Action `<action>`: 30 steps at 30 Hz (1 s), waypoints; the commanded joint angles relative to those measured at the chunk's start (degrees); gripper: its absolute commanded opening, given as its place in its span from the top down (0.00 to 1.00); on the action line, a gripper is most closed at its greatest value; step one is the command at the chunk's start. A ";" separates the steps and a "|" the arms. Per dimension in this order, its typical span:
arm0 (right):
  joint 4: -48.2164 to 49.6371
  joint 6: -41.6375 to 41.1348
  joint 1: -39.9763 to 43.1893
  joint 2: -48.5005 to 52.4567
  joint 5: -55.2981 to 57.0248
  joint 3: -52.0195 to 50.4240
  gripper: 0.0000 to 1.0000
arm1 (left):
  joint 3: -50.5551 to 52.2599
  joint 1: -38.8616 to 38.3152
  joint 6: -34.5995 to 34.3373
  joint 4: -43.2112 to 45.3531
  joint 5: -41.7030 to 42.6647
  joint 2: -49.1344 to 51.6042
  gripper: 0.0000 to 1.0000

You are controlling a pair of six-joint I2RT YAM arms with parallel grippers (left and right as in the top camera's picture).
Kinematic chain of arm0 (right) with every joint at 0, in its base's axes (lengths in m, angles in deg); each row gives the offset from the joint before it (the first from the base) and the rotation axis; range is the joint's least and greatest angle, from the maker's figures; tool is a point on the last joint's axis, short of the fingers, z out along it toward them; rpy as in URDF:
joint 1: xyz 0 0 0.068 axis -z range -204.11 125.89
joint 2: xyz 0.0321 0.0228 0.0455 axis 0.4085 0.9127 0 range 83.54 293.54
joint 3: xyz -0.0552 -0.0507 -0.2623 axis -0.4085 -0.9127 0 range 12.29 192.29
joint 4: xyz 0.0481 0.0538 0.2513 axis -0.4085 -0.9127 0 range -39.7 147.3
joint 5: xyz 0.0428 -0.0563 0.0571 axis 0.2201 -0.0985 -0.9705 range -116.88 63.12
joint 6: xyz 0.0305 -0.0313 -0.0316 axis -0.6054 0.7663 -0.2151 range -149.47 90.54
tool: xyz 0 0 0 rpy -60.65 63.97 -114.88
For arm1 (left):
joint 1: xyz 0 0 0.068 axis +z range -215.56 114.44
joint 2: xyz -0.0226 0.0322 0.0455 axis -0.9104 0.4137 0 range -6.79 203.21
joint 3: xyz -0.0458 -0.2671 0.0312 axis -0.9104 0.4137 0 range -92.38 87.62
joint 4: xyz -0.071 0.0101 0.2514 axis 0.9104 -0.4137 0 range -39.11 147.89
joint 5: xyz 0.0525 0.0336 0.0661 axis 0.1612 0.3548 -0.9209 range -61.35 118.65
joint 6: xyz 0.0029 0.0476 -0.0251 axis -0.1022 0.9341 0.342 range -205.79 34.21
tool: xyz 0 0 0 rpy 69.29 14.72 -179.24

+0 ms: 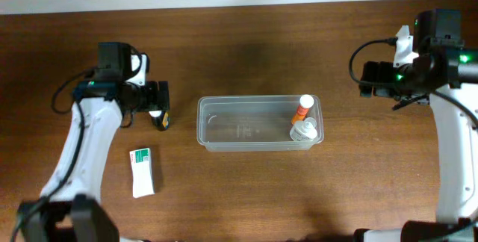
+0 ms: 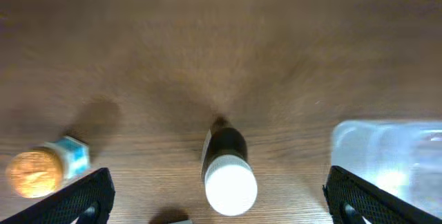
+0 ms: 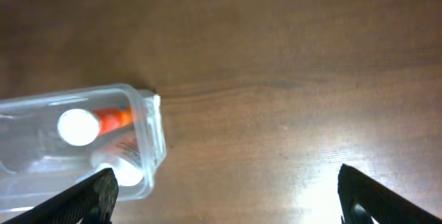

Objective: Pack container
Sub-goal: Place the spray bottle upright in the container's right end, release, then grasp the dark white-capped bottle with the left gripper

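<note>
The fingers of my left gripper are still above the dark body [image 1: 160,122] beneath the white cap, so it is too early to close on the dark bottle before moving lower.
The clear plastic container [image 1: 224,126] sits mid-table. At its right end it holds an orange bottle with a white cap [image 1: 302,108] and a pale white-capped bottle [image 1: 304,131]. My left gripper [image 1: 158,107] is open to the left of the container, its fingers either side of a dark bottle with a white cap [image 2: 226,172] and not touching it. The container's corner shows at the right of the left wrist view [image 2: 387,158]. My right gripper [image 1: 366,78] is open and empty over bare table, to the right of the container [image 3: 153,134].
A white and green box [image 1: 142,171] lies near the front left. A small orange-topped bottle with a blue and white label [image 2: 41,172] lies left of the dark bottle. The table is brown wood.
</note>
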 commanded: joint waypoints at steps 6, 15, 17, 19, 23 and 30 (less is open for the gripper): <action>-0.20 -0.48 0.42 3.98 -1.18 -0.26 0.10 | -0.87 -0.24 -0.52 0.33 0.39 7.06 0.22; -0.17 -0.46 0.42 4.13 -1.16 -0.26 0.10 | -0.87 -0.24 -0.52 0.17 0.46 7.23 0.60; -0.17 -0.46 0.42 4.13 -1.16 -0.26 0.10 | -0.87 -0.24 -0.55 -0.22 0.48 7.23 0.60; -0.17 -0.46 0.42 4.13 -1.16 -0.26 0.10 | -0.87 -0.24 -0.55 -1.03 0.66 7.23 0.63; -0.17 -0.46 0.42 4.13 -1.16 -0.26 0.11 | -0.87 -0.24 -0.52 -2.03 0.66 7.21 0.75; -0.20 -0.46 0.42 4.13 -1.14 -0.26 0.10 | -3.34 -0.39 -0.55 -3.45 0.63 5.92 0.92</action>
